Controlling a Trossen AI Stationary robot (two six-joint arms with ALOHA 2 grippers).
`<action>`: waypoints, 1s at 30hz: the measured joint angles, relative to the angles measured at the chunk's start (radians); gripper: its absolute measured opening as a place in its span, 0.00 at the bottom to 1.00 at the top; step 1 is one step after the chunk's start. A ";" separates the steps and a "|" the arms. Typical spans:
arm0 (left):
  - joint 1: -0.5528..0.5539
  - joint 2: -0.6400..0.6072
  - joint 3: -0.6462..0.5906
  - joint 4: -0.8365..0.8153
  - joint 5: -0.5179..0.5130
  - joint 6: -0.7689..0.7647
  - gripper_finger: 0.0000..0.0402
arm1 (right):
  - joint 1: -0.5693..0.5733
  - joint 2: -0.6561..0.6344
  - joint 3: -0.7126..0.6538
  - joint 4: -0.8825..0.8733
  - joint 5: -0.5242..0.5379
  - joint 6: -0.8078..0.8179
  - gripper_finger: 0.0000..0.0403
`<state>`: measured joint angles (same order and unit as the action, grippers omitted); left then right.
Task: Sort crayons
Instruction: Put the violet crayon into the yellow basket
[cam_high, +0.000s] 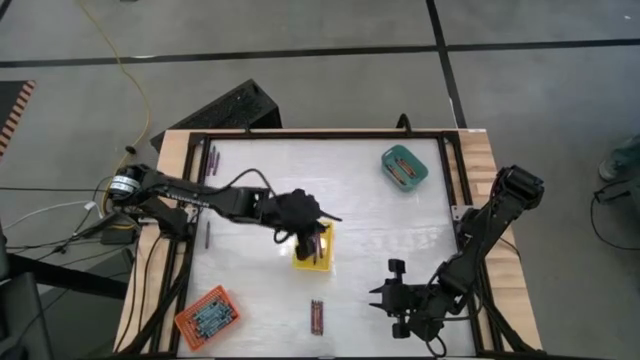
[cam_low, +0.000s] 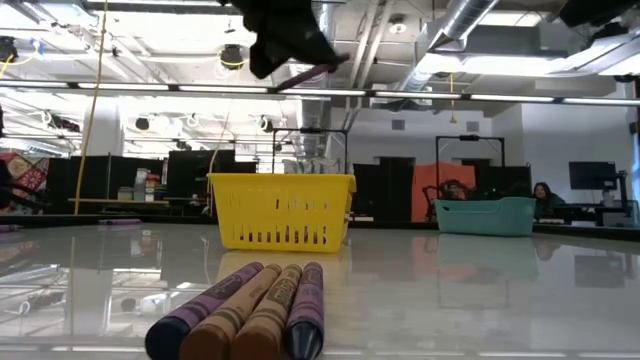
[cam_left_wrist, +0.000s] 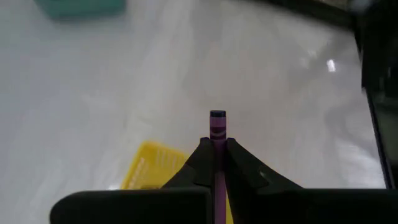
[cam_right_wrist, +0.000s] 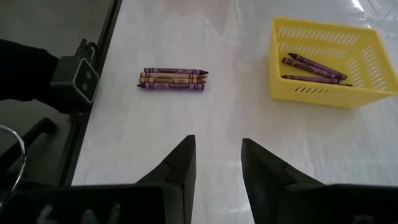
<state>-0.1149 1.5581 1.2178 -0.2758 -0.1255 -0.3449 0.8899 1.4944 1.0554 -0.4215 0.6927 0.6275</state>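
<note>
The purple crayon (cam_left_wrist: 217, 114) needs to stay in my left gripper until I have lowered it about 7 cm toward the yellow tray, and only then should I let go. My fingers point the crayon past that tray's rim (cam_left_wrist: 166, 149).
My left gripper (cam_high: 312, 228) hangs over the yellow tray (cam_high: 312, 250), shut on a purple crayon (cam_left_wrist: 217, 124). The low view shows that gripper (cam_low: 285, 40) high above the tray (cam_low: 283, 210). A few purple crayons (cam_right_wrist: 314, 68) lie inside the yellow tray (cam_right_wrist: 329, 62). A small bunch of purple and brown crayons (cam_high: 316, 316) lies flat on the table near its front edge. Right of that bunch, my right gripper (cam_high: 385, 296) stands open, with nothing between its fingers (cam_right_wrist: 183, 165). My left gripper pinches the purple crayon between its two fingers (cam_left_wrist: 239, 163). The crayon lies along the fingers, and its blunt end (cam_left_wrist: 217, 117) sticks out past the fingertips. The fingers slant downward, and the crayon (cam_low: 318, 70) is lifted clear, above the yellow tray.
A teal tray (cam_high: 404, 166) with crayons stands at the far right, and an orange tray (cam_high: 206, 316) with crayons at the near left. More crayons (cam_high: 212, 158) lie along the table's left side. Open table lies between the trays.
</note>
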 joint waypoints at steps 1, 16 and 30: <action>-0.021 0.000 -0.010 0.036 -0.043 -0.016 0.00 | 0.002 0.000 0.000 0.000 0.003 0.000 0.30; -0.095 0.000 -0.346 0.454 -0.280 -0.372 0.01 | 0.020 0.000 0.000 0.002 0.021 -0.024 0.30; -0.094 0.000 -0.358 0.394 -0.303 -0.435 0.03 | 0.017 0.000 0.000 0.008 0.042 -0.060 0.30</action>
<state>-0.2089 1.5581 0.8600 0.1178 -0.4289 -0.7800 0.9073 1.4944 1.0554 -0.4137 0.7347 0.5674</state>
